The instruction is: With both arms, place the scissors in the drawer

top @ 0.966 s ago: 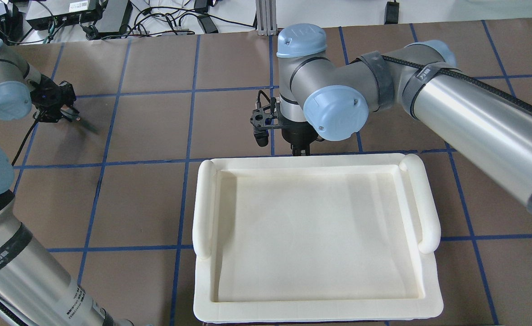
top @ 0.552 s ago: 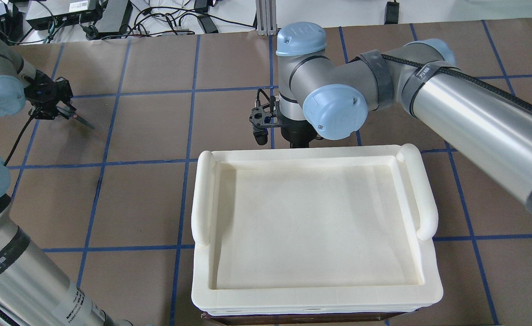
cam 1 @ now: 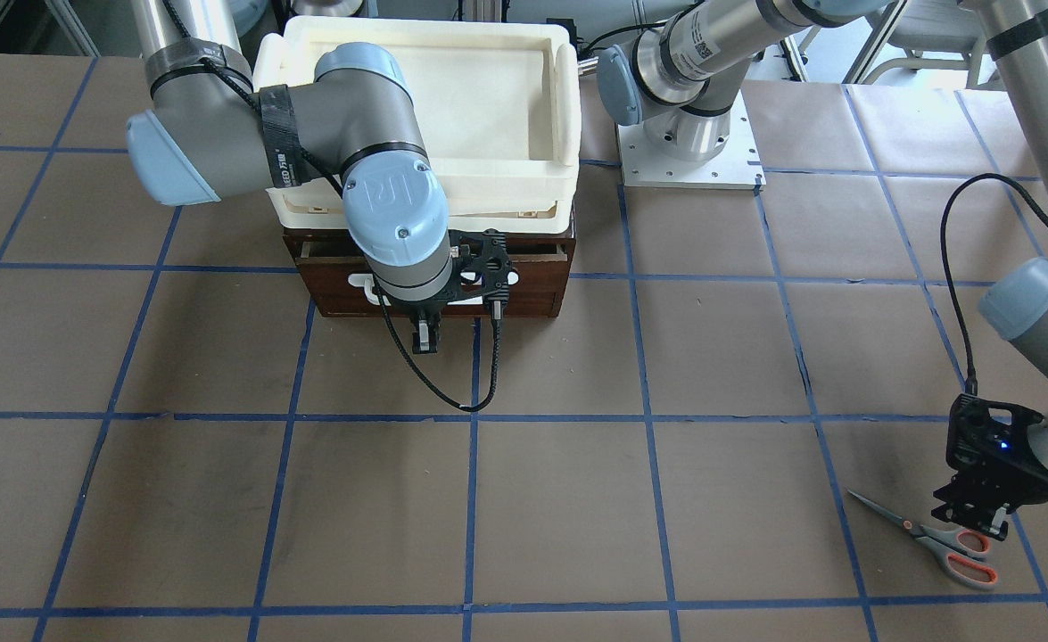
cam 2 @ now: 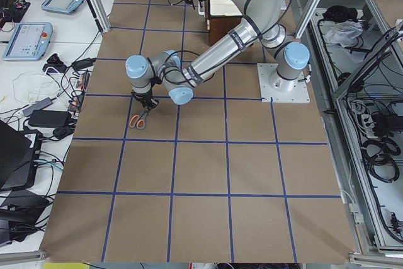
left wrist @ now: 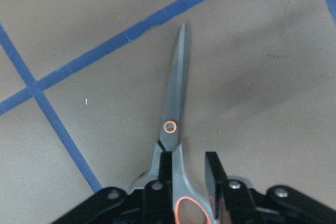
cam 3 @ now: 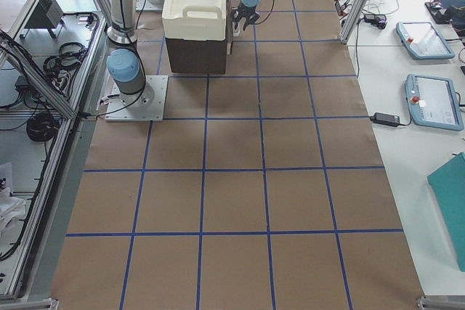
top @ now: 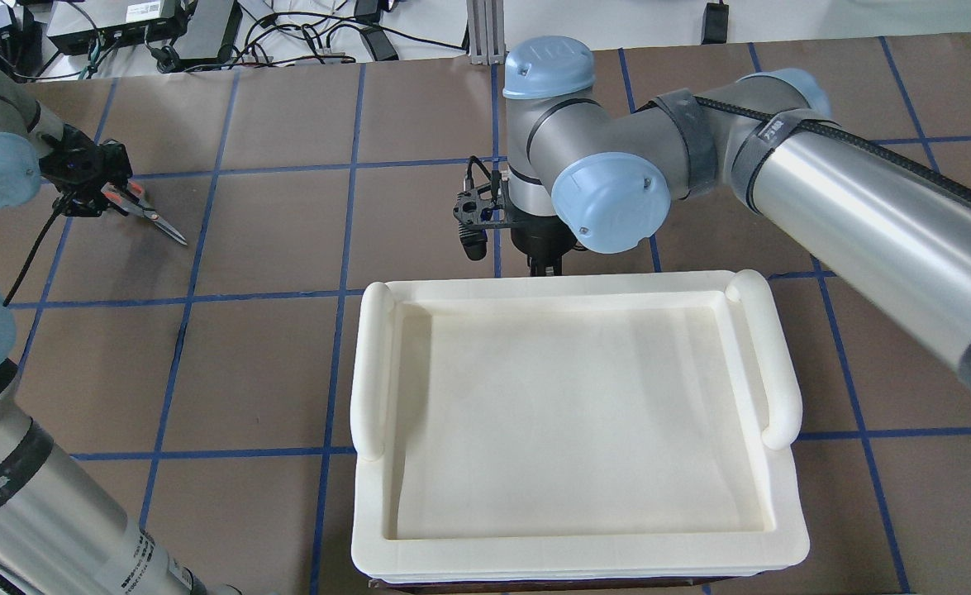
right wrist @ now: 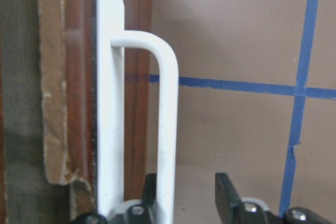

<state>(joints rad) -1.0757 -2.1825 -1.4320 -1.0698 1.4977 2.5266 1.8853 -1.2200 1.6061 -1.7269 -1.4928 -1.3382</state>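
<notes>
My right gripper pulls the drawer further open by its white bar handle next, with one finger hooked behind the bar, as that handle stands out from the drawer's flat, wide front.
The scissors [cam 1: 920, 530] lie flat on the brown table at its far left [top: 159, 221], blades shut. My left gripper [cam 1: 969, 522] is low over their grey, orange-lined handles. In the left wrist view [left wrist: 187, 161] it is open, its fingers [left wrist: 214, 174] on either side of the handle shank of the scissors [left wrist: 176, 114]. The dark brown drawer [cam 1: 524, 290] sits in the small cabinet, shut or nearly so. My right gripper [cam 1: 424, 343] is at the drawer front. In the right wrist view [right wrist: 186, 178] it is open around the white bar handle [right wrist: 168, 103], with a gap on one side.
A cream-white tray [top: 369, 372] rests on top of the cabinet [cam 3: 196, 52] and hides the drawer from above. The left arm's base plate [cam 1: 689, 152] is bolted beside the cabinet. Cables and boxes lie beyond the far table edge [top: 163, 33].
The scissors have dropped from my left gripper, so more of their blades show. My right wrist has moved a little away from the cabinet, and the tray and cabinet shifted slightly.
</notes>
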